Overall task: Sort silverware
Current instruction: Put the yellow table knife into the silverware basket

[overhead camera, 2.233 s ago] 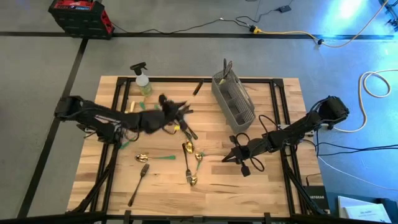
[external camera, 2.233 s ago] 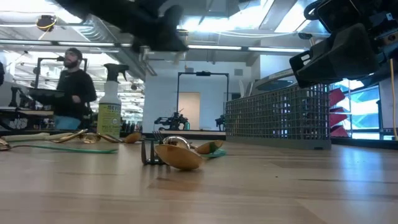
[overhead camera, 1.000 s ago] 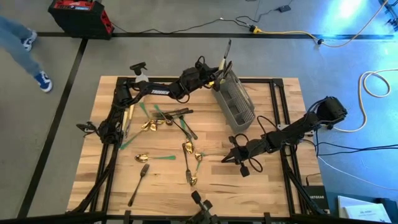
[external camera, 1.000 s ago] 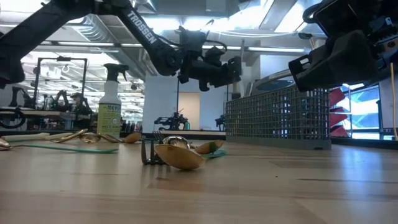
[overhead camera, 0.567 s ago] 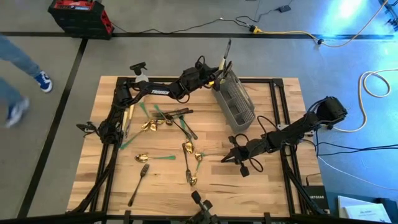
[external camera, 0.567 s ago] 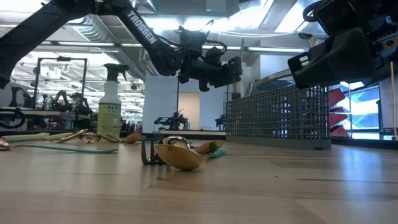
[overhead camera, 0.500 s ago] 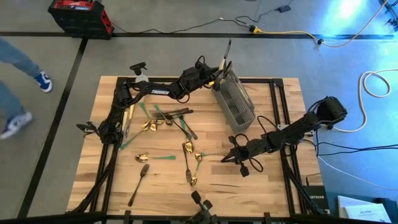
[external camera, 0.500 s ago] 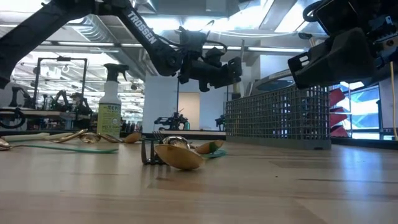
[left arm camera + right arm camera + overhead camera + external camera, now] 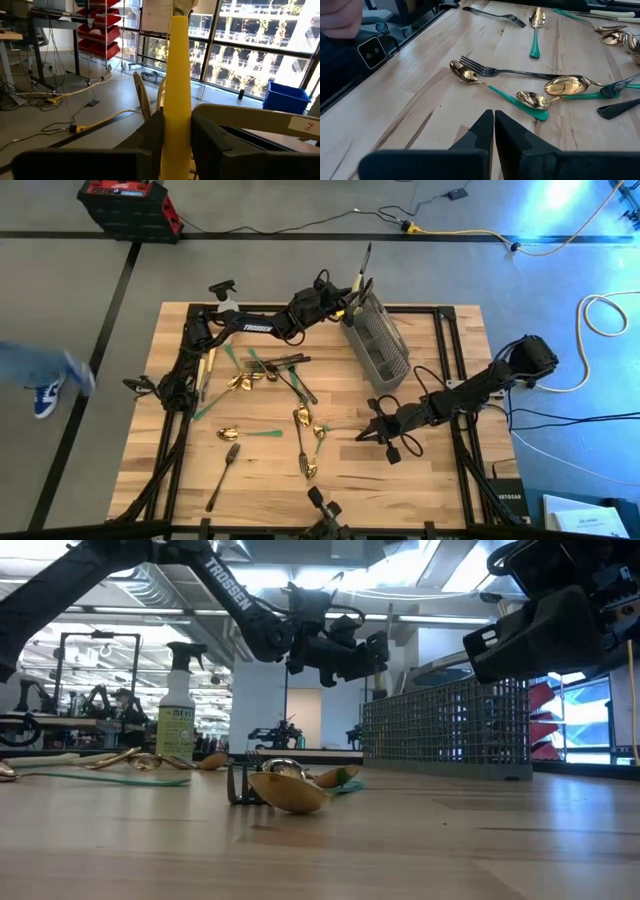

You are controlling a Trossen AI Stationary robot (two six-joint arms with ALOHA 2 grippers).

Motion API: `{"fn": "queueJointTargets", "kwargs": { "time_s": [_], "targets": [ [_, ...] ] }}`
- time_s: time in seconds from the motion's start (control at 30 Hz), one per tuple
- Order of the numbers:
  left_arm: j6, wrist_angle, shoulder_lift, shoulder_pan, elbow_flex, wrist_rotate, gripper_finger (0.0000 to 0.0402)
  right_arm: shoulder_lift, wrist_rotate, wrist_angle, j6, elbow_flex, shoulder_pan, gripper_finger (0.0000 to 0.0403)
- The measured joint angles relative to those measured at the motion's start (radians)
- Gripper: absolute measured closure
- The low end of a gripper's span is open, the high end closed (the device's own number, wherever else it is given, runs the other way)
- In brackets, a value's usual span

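I need to open my left gripper now, because the yellow handle is upright over the grey mesh caddy's far end [image 9: 360, 305], beside the caddy's rim.
Silverware lies scattered on the wooden table: a heap of gold, green-handled and dark pieces [image 9: 270, 370], three gold spoons and a fork [image 9: 305, 435], and a dark fork [image 9: 222, 475]. In the right wrist view, gold spoons with green handles [image 9: 530, 100] lie flat ahead. My left gripper [image 9: 338, 305] is raised at the far end of the grey mesh caddy [image 9: 378, 345], shut on a yellow table knife [image 9: 177, 75]. My right gripper [image 9: 362, 434] hovers shut, low over bare wood right of the spoons. My left gripper pinches the table knife's yellow handle [image 9: 176, 125] between its two fingers [image 9: 152, 137]. The handle runs out along the fingers, away from the wrist. The piece is lifted clear of the table, level with the caddy's top [image 9: 445, 690]. Its far end is out of the picture.
A spray bottle [image 9: 228, 308] stands at the table's far left. A dark utensil [image 9: 362, 265] stands up in the caddy. Bare wood lies along the near edge and the right side. A person's legs [image 9: 45, 375] pass on the floor left of the table.
Neither arm has visibly moved in the last second. About two seconds ago my left gripper was low over the heap of silverware; it now stands raised at the caddy's far end. A person has walked along the floor left of the table, toward its near side.
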Motion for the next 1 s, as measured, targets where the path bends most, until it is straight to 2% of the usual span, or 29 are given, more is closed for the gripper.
{"fn": "queueJointTargets", "kwargs": {
  "time_s": [0.47,0.63,0.73,1.0],
  "targets": [
    [0.004,-0.012,0.0,0.0,0.0,0.003,0.0338,0.0,0.01,-0.002,0.006,0.0,0.0,0.0403],
    [-0.008,-0.013,0.0,0.0,0.0,0.048,0.0337,0.0,0.01,-0.003,0.007,0.0,0.0,0.0403],
    [-0.015,-0.016,0.0,-0.001,0.0,0.048,0.0321,0.0,0.01,-0.003,0.007,0.0,0.0,0.0403],
    [-0.058,-0.053,0.0,0.004,0.0,0.05,0.0245,0.0,0.01,-0.003,0.009,0.0,0.0,0.0403]
  ]
}}
